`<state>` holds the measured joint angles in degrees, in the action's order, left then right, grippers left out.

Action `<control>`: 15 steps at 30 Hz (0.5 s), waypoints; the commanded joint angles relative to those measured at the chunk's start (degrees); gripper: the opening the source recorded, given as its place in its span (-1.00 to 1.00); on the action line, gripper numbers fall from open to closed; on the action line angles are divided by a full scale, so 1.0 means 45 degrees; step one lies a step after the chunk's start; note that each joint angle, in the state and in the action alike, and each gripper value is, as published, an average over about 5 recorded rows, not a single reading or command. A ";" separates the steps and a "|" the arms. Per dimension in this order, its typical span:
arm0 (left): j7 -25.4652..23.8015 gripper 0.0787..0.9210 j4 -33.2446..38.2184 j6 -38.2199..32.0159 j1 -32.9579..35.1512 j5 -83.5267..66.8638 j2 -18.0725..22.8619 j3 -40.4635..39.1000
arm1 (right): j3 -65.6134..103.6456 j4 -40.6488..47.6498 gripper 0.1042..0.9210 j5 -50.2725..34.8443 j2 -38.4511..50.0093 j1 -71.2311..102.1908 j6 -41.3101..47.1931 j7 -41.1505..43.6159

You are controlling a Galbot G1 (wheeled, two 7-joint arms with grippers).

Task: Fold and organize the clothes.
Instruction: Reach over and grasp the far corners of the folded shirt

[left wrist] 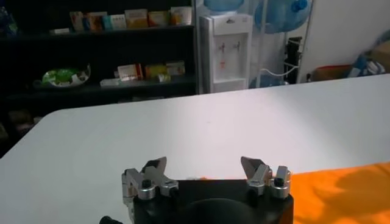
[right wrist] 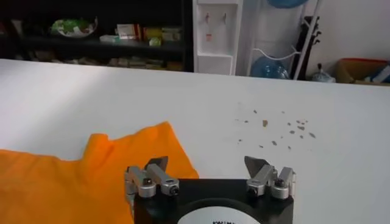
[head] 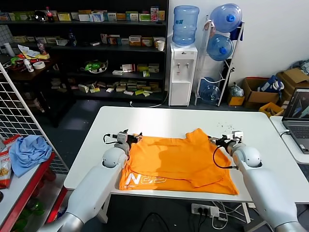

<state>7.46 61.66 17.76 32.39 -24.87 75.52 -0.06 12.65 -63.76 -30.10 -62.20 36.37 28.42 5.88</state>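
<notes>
My left gripper needs to grip the T-shirt by its plain edge's corner next, to fold it toward its white lettering (head: 145, 180).
The clothes, one bright orange T-shirt (head: 176, 159) with white lettering near its front left corner, lies partly folded on the white table (head: 159, 121). My left gripper (head: 129, 137) hovers at the shirt's far left corner, open and empty; in the left wrist view (left wrist: 206, 170) orange cloth (left wrist: 341, 192) shows to one side of the wide-spread fingers. At the shirt's far right edge my right gripper (head: 227, 140) is open too, holding nothing. The right wrist view (right wrist: 207, 165) has a shirt corner (right wrist: 122, 155) lying below one finger.
Small dark crumbs (right wrist: 274, 128) dot the table beyond the right gripper. A laptop (head: 299, 116) stands on a side table at the right. At the left, a light blue cloth (head: 29, 152) lies on a red shelf by a wire rack. Shelves and a water dispenser (head: 182, 72) stand behind.
</notes>
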 commanded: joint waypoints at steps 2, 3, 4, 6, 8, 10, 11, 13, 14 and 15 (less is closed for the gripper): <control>-0.0167 0.77 -0.1674 0.0174 -0.0704 -0.0030 0.0255 0.0035 | -0.0462 0.1444 0.75 0.0426 -0.0832 -0.0848 -0.0059 0.0585; -0.0183 0.77 -0.1641 0.0187 -0.0662 -0.0050 0.0256 0.0037 | -0.0478 0.1479 0.72 0.0446 -0.0881 -0.0873 -0.0068 0.0566; -0.0192 0.77 -0.1596 0.0206 -0.0623 -0.0083 0.0257 0.0040 | -0.0499 0.1504 0.70 0.0464 -0.0923 -0.0896 -0.0071 0.0538; -0.0201 0.74 -0.1453 0.0274 -0.0525 -0.0166 0.0234 0.0036 | -0.0561 0.1487 0.58 0.0475 -0.0961 -0.0919 -0.0053 0.0486; -0.0209 0.65 -0.1244 0.0347 -0.0405 -0.0269 0.0177 0.0028 | -0.0624 0.1403 0.45 0.0458 -0.0942 -0.0905 -0.0021 0.0442; -0.0202 0.53 -0.1054 0.0414 -0.0267 -0.0355 0.0119 0.0032 | -0.0660 0.1325 0.30 0.0437 -0.0904 -0.0872 -0.0001 0.0401; -0.0197 0.45 -0.0969 0.0440 -0.0193 -0.0391 0.0101 0.0047 | -0.0664 0.1305 0.24 0.0430 -0.0892 -0.0855 0.0003 0.0376; -0.0191 0.33 -0.0864 0.0471 -0.0059 -0.0433 0.0088 0.0084 | -0.0650 0.1291 0.09 0.0422 -0.0881 -0.0822 0.0002 0.0323; -0.0195 0.24 -0.0817 0.0481 0.0008 -0.0444 0.0087 0.0101 | -0.0637 0.1288 0.03 0.0419 -0.0880 -0.0807 -0.0001 0.0299; -0.0198 0.18 -0.0767 0.0492 0.0073 -0.0454 0.0088 0.0115 | -0.0623 0.1279 -0.06 0.0416 -0.0879 -0.0791 -0.0003 0.0274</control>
<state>6.68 57.90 19.30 31.59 -26.29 75.93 0.29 10.42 -59.28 -28.66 -65.20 33.64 28.28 6.92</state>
